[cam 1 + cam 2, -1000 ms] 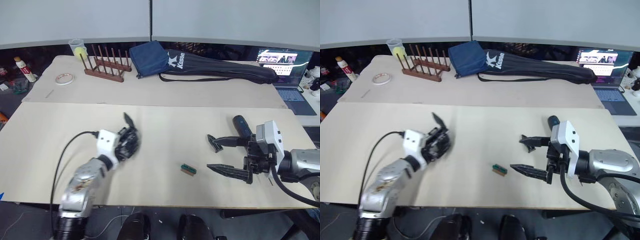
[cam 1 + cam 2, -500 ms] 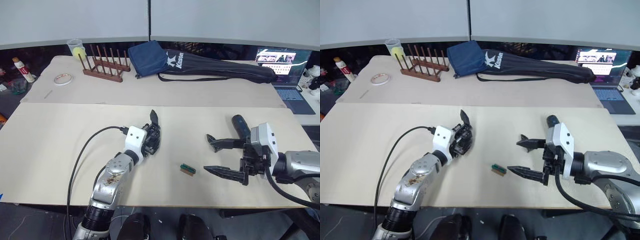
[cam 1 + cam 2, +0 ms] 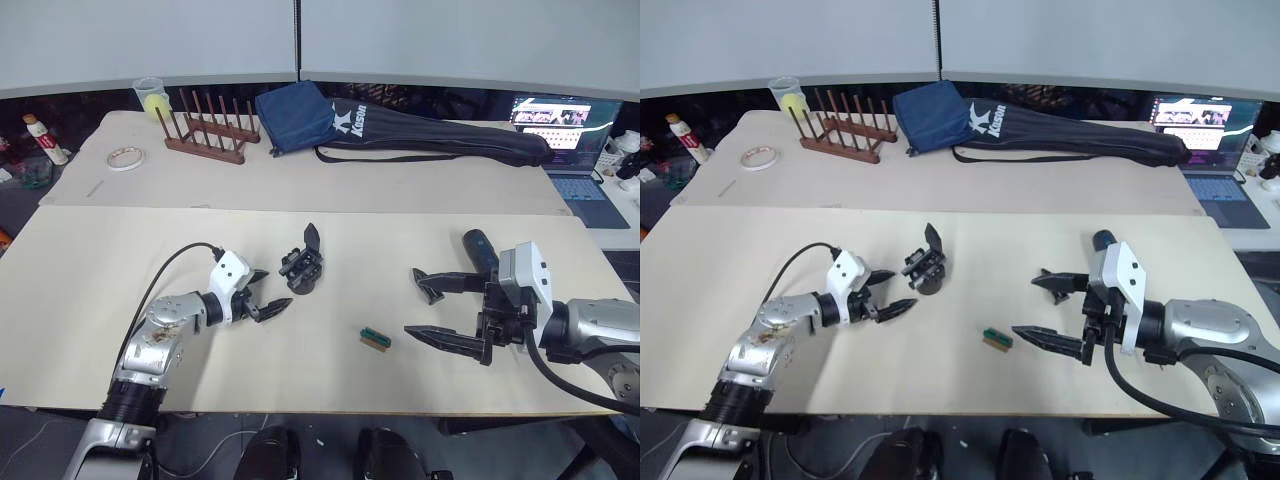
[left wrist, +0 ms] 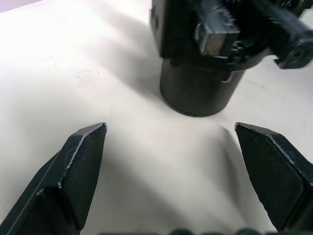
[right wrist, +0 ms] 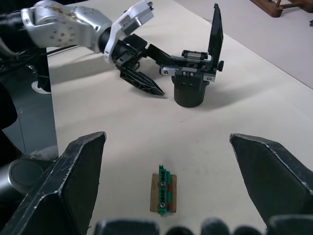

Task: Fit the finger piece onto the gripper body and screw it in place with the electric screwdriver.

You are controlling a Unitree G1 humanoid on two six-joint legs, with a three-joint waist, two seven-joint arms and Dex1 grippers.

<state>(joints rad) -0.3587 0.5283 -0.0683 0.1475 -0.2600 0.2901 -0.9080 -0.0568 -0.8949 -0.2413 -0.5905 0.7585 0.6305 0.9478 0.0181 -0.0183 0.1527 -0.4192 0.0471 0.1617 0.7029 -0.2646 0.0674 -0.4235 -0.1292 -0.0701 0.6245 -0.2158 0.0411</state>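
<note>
Next, my left gripper reaches the gripper body and grabs its round base [image 3: 302, 287], which leaves the gripper body's toothed top [image 3: 300, 263] free for the finger piece.
The gripper body [image 3: 303, 270] stands on the cream table [image 3: 120, 250] at centre-left, its pointed black finger sticking up; it is also in the left wrist view [image 4: 203, 58] and the right wrist view [image 5: 190, 85]. My left gripper [image 3: 268, 305] lies open just to its left, close to it but apart and holding nothing. My right gripper [image 3: 412, 304] is open and empty at the right. The electric screwdriver [image 3: 479, 250] lies on the table just behind that right hand. The finger piece lies on the table by the right gripper's far fingertip, partly hidden by it.
A tiny green-and-red piece [image 3: 376, 339] lies between the grippers. On the far table sit a wooden peg rack [image 3: 208, 130], a blue pouch [image 3: 298, 115], a long black bag [image 3: 440, 142], a tape roll [image 3: 125, 157] and a cup [image 3: 152, 94]. A laptop [image 3: 575, 140] is at far right.
My left gripper carried the gripper body to the right, set it upright on the table, let go, opened and drew back left. The right gripper has hardly moved.
</note>
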